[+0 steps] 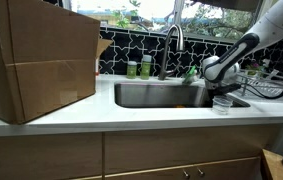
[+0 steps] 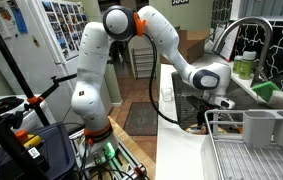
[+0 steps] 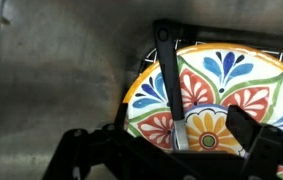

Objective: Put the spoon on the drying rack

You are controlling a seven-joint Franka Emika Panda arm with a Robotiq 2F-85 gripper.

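My gripper grabs the spoon (image 3: 171, 80) across its grey metal neck next. That leaves the black handle free to go into the container on the drying rack.
In the wrist view a spoon (image 3: 171, 80) with a black handle and a grey metal neck lies across a colourful floral plate (image 3: 231, 75) in the steel sink. My gripper (image 3: 181, 142) is open just above it, with one dark finger on each side of the spoon's neck. I cannot tell whether the fingers touch it. In both exterior views the gripper (image 1: 218, 90) (image 2: 217, 100) reaches down into the sink basin (image 1: 156, 95). The wire drying rack (image 1: 273, 85) (image 2: 251, 140) stands on the counter beside the sink. The spoon does not show in the exterior views.
A small clear cup (image 1: 221, 103) stands on the counter edge by the sink. The faucet (image 1: 173, 45) rises behind the basin, with green bottles (image 1: 139, 68) beside it. A large cardboard box (image 1: 36, 60) fills the counter's far end. A white container (image 2: 266, 128) sits in the rack.
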